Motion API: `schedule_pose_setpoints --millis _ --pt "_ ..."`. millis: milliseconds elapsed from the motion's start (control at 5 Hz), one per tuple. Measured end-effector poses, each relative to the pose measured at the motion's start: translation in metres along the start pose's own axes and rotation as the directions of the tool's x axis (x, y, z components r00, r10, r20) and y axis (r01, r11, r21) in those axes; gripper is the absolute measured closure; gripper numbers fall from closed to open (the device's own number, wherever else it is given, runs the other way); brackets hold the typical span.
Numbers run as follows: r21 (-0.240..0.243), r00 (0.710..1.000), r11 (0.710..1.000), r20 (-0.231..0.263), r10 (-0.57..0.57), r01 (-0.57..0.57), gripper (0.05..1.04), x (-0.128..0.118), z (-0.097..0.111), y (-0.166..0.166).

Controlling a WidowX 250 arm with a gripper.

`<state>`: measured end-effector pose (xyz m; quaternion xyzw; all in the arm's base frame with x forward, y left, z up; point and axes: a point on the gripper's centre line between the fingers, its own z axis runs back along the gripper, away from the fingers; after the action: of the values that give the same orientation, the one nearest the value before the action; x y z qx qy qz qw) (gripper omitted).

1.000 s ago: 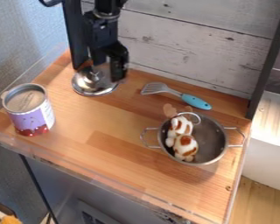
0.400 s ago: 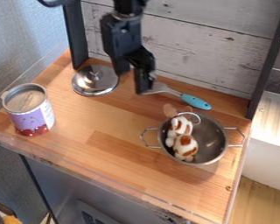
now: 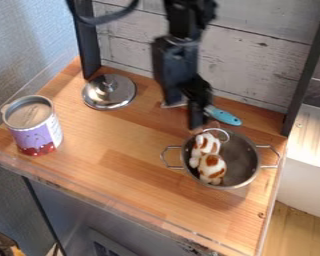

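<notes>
I should take the white plush toy out of the metal pot [image 3: 244, 159], so my gripper should grab the toy's upper end next.
The black gripper [image 3: 185, 114] hangs at upper centre, above the board and just behind the left part of the metal pot [image 3: 244, 159]. Its two fingers stand apart with nothing visible between them. Inside the pot, against its left side, lies a white and brown plush toy [image 3: 210, 160]; its upper end is close to the right finger in the view. Behind the gripper is a spatula with a blue handle [image 3: 223, 116], its slotted head partly hidden.
A round metal lid [image 3: 109, 91] lies at the back left, and a purple can [image 3: 34, 125] stands at the left edge. The wooden board [image 3: 122, 172] is bounded behind by a plank wall [image 3: 256, 60] with dark posts.
From over the lid, the gripper has moved right, and somewhat toward the front, to beside the pot. It now covers part of the spatula. The lid, can, pot and toy have stayed put.
</notes>
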<state>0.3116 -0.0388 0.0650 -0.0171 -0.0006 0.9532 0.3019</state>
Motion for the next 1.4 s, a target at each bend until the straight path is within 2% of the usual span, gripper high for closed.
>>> schedule_pose_setpoints --millis 400,600,800,1200,1400 --pt "-0.002 0.995 0.995 0.02 -0.097 0.097 0.083 -0.016 -0.016 0.032" --pt "0.008 0.993 0.994 0.048 -0.11 0.109 0.104 -0.016 -0.03 0.032" --pt "-0.012 0.99 0.992 0.057 -0.128 0.129 0.205 -0.018 -0.033 0.031" --pt "-0.031 0.99 0.991 0.045 -0.132 0.133 0.74 -0.019 -0.035 0.03" --pt "-0.029 0.991 0.991 0.044 -0.127 0.128 0.864 -0.019 -0.035 0.029"
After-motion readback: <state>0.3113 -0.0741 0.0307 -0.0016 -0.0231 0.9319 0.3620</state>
